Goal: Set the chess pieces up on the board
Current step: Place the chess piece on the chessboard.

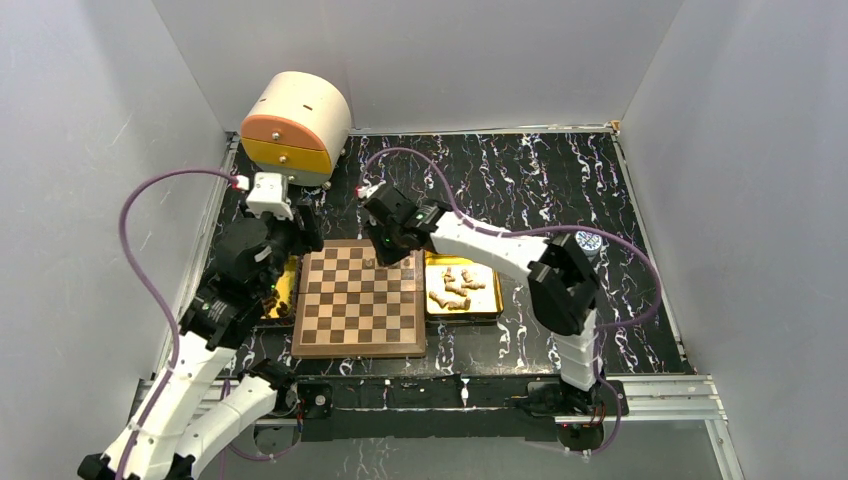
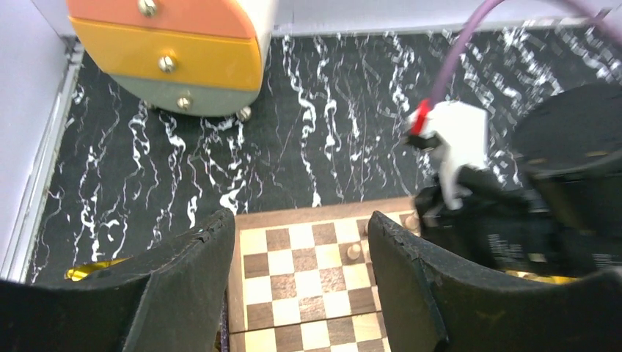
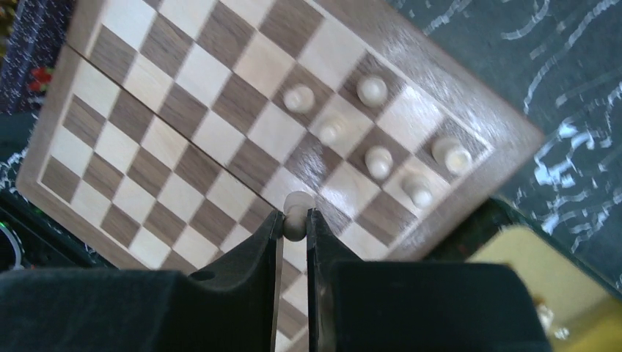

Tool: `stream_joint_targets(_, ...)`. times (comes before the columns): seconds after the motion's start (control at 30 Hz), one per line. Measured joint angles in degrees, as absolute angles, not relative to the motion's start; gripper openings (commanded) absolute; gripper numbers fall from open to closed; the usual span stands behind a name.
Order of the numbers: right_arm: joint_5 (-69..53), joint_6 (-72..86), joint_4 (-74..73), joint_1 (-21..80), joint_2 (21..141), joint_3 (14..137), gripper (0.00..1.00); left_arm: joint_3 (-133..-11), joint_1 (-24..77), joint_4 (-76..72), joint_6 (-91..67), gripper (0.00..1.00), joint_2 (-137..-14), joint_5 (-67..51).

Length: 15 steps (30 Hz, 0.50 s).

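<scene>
The tan piece's base hovers short of the row's light square [image 1: 354, 264]; my right gripper should move it about 7 cm to the left and about 5 cm down before releasing.
The board [image 1: 360, 310] lies at the front left of the table, between two gold trays. My right gripper [image 3: 295, 214] is shut on a light tan chess piece [image 3: 295, 205], held just above the board [image 3: 183, 95] near its far right corner. Several chess pieces [image 3: 378, 160] stand upright on squares beside that corner. From the top, the right gripper [image 1: 393, 250] hangs over the board's far edge. My left gripper [image 2: 301, 227] is open and empty above the board's far left corner [image 2: 293, 279]; one standing piece [image 2: 354, 251] shows by its right finger [image 2: 418, 286].
The right gold tray [image 1: 490, 305] holds several loose tan pieces [image 1: 455, 290]. The left gold tray [image 1: 283, 300] is mostly under my left arm. A rounded orange and yellow drawer unit [image 1: 295, 125] stands at the back left. White walls enclose the table.
</scene>
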<state>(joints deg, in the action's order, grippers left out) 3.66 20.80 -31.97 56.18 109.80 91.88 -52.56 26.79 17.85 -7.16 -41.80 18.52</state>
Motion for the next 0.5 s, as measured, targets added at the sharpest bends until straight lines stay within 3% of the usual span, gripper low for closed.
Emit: stream_joint_targets(0.5, 4.8, 16.9, -38.9, 59.0, 129.7, 117.8, 0.22, -56.6, 26.8, 20.4, -8.6, 0.65, -37.0, 19.0)
